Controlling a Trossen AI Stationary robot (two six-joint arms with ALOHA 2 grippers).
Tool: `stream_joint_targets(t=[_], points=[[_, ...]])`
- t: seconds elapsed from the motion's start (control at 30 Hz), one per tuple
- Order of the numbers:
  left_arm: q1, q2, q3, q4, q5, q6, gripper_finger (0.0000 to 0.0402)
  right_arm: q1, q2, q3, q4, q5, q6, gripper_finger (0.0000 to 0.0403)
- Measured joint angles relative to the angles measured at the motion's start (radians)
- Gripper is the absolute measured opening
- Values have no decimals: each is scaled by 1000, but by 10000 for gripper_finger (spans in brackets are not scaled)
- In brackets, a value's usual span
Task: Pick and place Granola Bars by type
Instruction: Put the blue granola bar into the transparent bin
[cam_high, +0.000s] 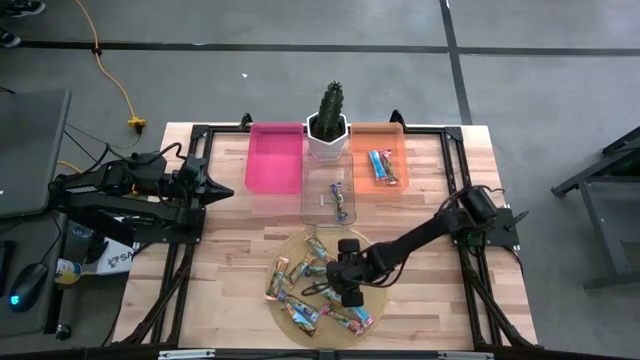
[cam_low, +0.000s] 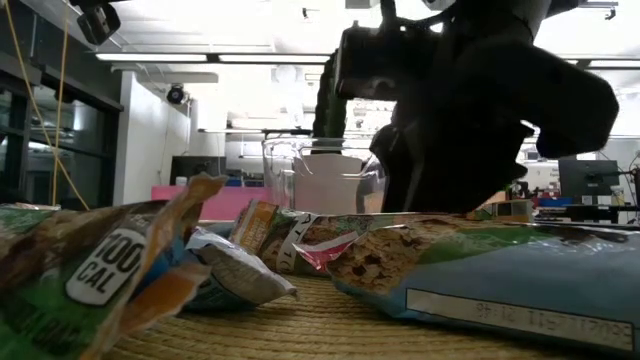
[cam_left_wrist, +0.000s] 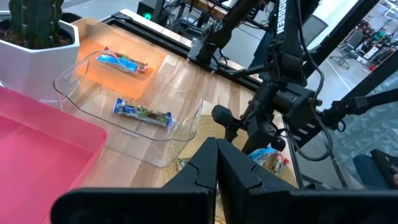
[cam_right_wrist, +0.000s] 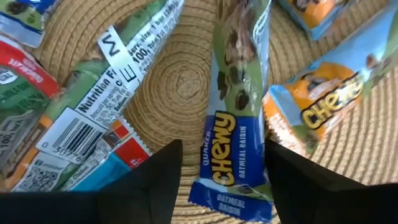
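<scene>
My right gripper will catch the oatmeal raisin bar if it closes now, since its fingers reach down beside the bar's blue end.
Several granola bars (cam_high: 300, 290) lie in a heap on a round woven mat (cam_high: 285, 245) near the table's near edge. My right gripper (cam_high: 347, 290) hangs over the heap, pointing down and open. In the right wrist view its fingers (cam_right_wrist: 155, 180) stand on either side of a blue Chewy oatmeal raisin bar (cam_right_wrist: 233, 124) that lies flat on the mat (cam_right_wrist: 180, 81). Green-and-red bars (cam_right_wrist: 74, 112) and a blue-orange bar (cam_right_wrist: 323, 106) lie beside it. My left gripper (cam_high: 228, 190) waits, shut, at the table's left side, beside the pink bin.
Along the far side stand a pink bin (cam_high: 275, 157), a cactus in a white pot (cam_high: 327, 125) and an orange bin (cam_high: 390, 140) holding a blue bar (cam_high: 381, 166). A clear bin (cam_high: 312, 205) in front of the pot holds one bar (cam_high: 340, 205).
</scene>
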Motion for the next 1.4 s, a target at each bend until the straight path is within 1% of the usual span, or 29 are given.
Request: stream_joint_targets(t=[0.1,0.23,0.47,0.67,0.87,1.27,1.4], points=[[0,0,0,0,0,0,1,0,10,2,1,4,39,194],[0,0,0,0,0,0,1,0,11,2,-1,22,80,170],[0,0,0,0,0,0,1,0,11,2,-3,15,83,119],[0,0,0,0,0,0,1,0,11,2,-2,11,91,94],[0,0,0,0,0,0,1,-1,7,1,-2,-2,105,85],[0,0,0,0,0,-1,1,1,7,36,-29,-41,104,84],[0,0,0,0,0,-1,1,1,7,55,-37,-39,102,84]])
